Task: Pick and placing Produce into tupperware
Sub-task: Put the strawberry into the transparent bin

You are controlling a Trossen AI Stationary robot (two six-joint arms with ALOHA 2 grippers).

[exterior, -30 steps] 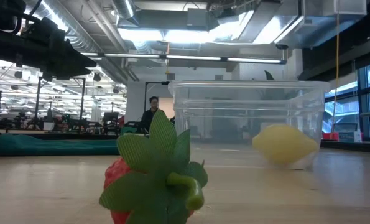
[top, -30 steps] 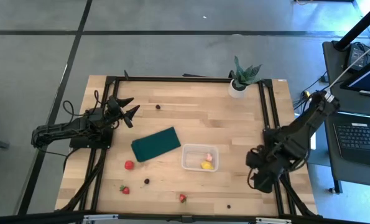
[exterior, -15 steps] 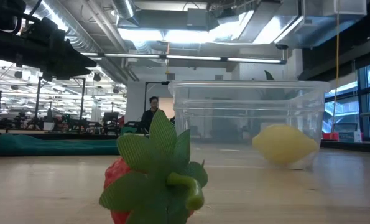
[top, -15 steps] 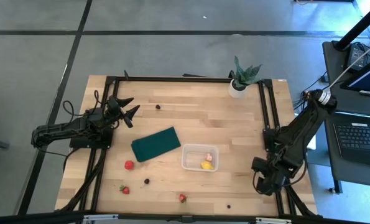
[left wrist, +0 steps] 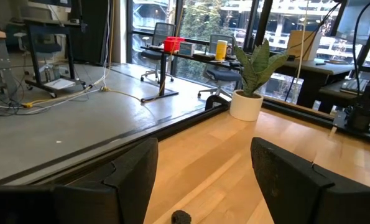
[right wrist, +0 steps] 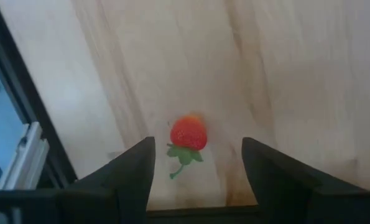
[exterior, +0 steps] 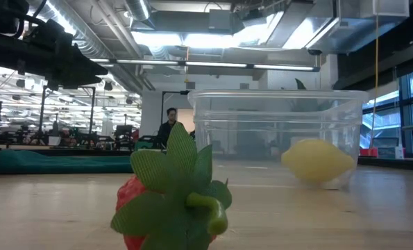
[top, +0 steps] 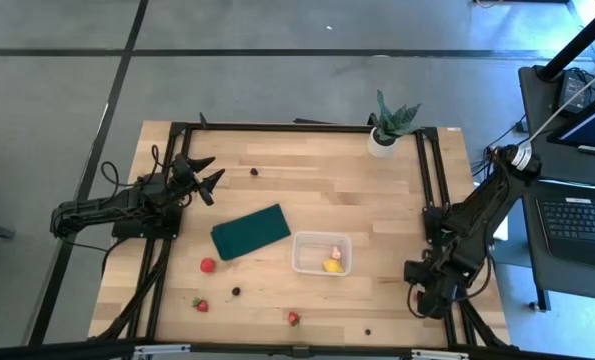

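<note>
My right gripper moves lower before it closes on the strawberry. Its fingers are high above the strawberry, so closing now would miss it.
The clear tupperware sits right of the table's middle and holds the yellow lemon-like fruit and a small red piece. In the low view the tupperware stands behind a strawberry. My right gripper hangs open over the near right corner. In its wrist view a strawberry lies on the wood between the two fingers, untouched. My left gripper waits open at the far left, with a dark berry ahead of it. A red round fruit, two strawberries and dark berries lie on the table.
A dark green pad lies flat left of the tupperware. A potted plant stands at the far edge. Black frame rails run along the table's left and right sides. Bare wood lies between the tupperware and the right rail.
My right gripper has moved a short way toward the table's near edge, staying by the right rail. The fruits, the tupperware and the left arm have kept still.
</note>
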